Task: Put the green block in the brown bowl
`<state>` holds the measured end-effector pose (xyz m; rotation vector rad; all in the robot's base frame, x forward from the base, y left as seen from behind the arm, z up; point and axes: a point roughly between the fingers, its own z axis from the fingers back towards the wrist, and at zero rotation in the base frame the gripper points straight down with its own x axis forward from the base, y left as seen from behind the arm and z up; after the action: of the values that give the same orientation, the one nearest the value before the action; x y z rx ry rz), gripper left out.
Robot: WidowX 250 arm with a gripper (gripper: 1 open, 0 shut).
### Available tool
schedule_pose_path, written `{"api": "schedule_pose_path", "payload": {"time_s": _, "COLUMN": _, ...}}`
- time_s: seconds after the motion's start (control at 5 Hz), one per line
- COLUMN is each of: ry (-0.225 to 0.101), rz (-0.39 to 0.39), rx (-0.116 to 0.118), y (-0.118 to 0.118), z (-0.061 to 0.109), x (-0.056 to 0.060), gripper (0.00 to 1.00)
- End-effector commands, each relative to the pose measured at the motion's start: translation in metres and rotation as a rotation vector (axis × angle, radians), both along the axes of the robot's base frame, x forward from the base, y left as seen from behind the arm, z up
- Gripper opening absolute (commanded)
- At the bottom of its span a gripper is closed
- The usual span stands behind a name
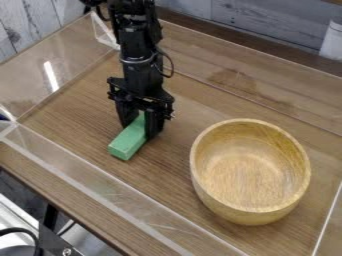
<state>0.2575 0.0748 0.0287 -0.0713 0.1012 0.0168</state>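
Note:
My gripper moves the green block to the brown bowl next and releases it only then, since the block is well short of the bowl.
The green block lies on the wooden table, left of centre, one end pointing toward the camera. My gripper comes straight down on its far end, black fingers closed against both sides of the block. The block's near end still rests on the table. To the right stands the brown bowl, a wide light wooden bowl with nothing in it, about a hand's width from the block.
A clear plastic wall rims the table along the front and left sides. The wooden tabletop stretches to the left of the arm. Grey planks run behind the table at the back right.

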Motion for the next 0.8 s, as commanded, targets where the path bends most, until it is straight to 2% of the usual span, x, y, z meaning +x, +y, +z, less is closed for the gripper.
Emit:
{"api": "schedule_pose_path", "payload": {"time_s": 0.0, "ry": -0.084, "rz": 0.003, "rx": 0.019, "y": 0.001, "z": 0.030, "x": 0.013, "gripper": 0.00}}
{"api": "schedule_pose_path", "payload": {"time_s": 0.2, "ry": -0.119, "rz": 0.007, "rx": 0.005, "y": -0.011, "z": 0.050, "x": 0.021, "gripper": 0.00}}
{"api": "schedule_pose_path", "payload": {"time_s": 0.4, "ry": -0.151, "rz": 0.013, "rx": -0.015, "y": -0.033, "z": 0.076, "x": 0.031, "gripper": 0.00}}
{"api": "schedule_pose_path", "payload": {"time_s": 0.6, "ry": -0.160, "rz": -0.027, "rx": -0.043, "y": -0.072, "z": 0.087, "x": 0.036, "gripper": 0.00}}
